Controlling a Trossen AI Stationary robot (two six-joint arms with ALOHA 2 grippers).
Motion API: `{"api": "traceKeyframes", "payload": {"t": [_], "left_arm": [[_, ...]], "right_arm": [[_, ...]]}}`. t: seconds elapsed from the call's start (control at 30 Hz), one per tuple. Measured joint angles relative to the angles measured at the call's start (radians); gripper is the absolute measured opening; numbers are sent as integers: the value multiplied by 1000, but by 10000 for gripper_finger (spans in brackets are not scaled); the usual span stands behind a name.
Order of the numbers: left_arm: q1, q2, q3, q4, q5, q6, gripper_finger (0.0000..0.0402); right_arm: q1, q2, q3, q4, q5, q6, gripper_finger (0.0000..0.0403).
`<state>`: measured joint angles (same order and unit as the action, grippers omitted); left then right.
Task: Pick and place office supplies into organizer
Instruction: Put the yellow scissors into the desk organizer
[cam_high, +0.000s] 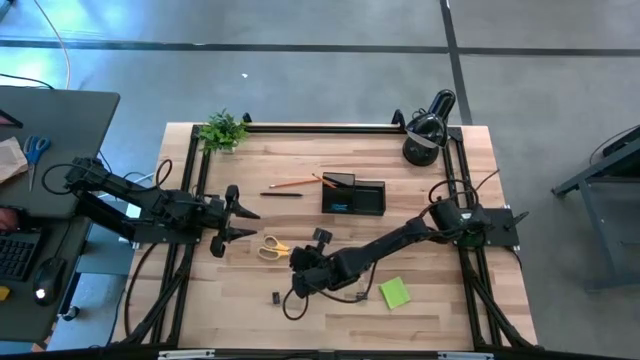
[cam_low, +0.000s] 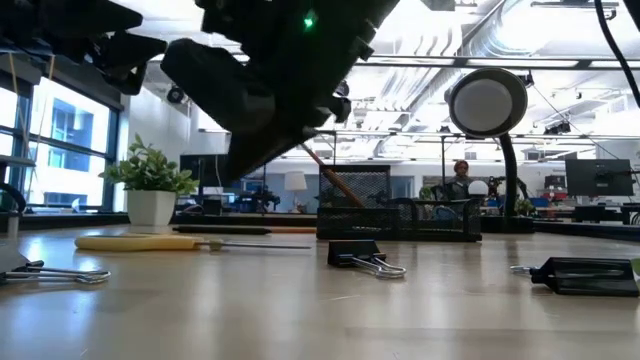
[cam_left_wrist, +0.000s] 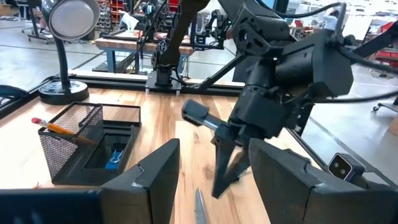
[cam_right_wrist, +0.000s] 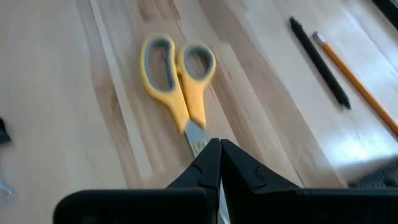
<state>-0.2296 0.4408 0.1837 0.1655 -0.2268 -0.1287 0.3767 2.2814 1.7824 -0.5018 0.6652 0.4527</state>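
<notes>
My right gripper is shut above the scissors' blade (cam_right_wrist: 196, 140). It will open again and go down toward the yellow handle (cam_right_wrist: 163, 92).
The yellow-handled scissors (cam_high: 270, 247) (cam_right_wrist: 177, 81) lie flat on the table left of centre. My right gripper (cam_high: 298, 262) (cam_right_wrist: 219, 152) hangs shut above their blade end with nothing between its fingers. The black mesh organizer (cam_high: 355, 195) (cam_left_wrist: 87, 146) stands at the far centre with an orange pencil (cam_left_wrist: 56, 127) leaning in its tall section and a small blue binder clip (cam_left_wrist: 115, 158) in the low one. A second pencil (cam_high: 292, 184) and a black pen (cam_high: 282, 194) lie left of it. The lime sticky pad (cam_high: 394, 292) lies near the front. My left gripper (cam_high: 245, 225) waits open at the left.
Black binder clips (cam_high: 321, 236) (cam_high: 276, 297) lie near the right gripper, and the low view shows more clips (cam_low: 365, 258). A black desk lamp (cam_high: 425, 125) stands at the far right corner. A small potted plant (cam_high: 224, 130) stands at the far left corner.
</notes>
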Motion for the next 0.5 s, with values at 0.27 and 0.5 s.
{"api": "traceKeyframes", "payload": {"t": [0.27,0.5], "left_arm": [[0,-2,0,9,13,0,184],[0,-52,0,-20,41,1,184]], "right_arm": [[-113,29,0,345,-327,-247,65],[-184,49,1,396,-439,-338,111]]}}
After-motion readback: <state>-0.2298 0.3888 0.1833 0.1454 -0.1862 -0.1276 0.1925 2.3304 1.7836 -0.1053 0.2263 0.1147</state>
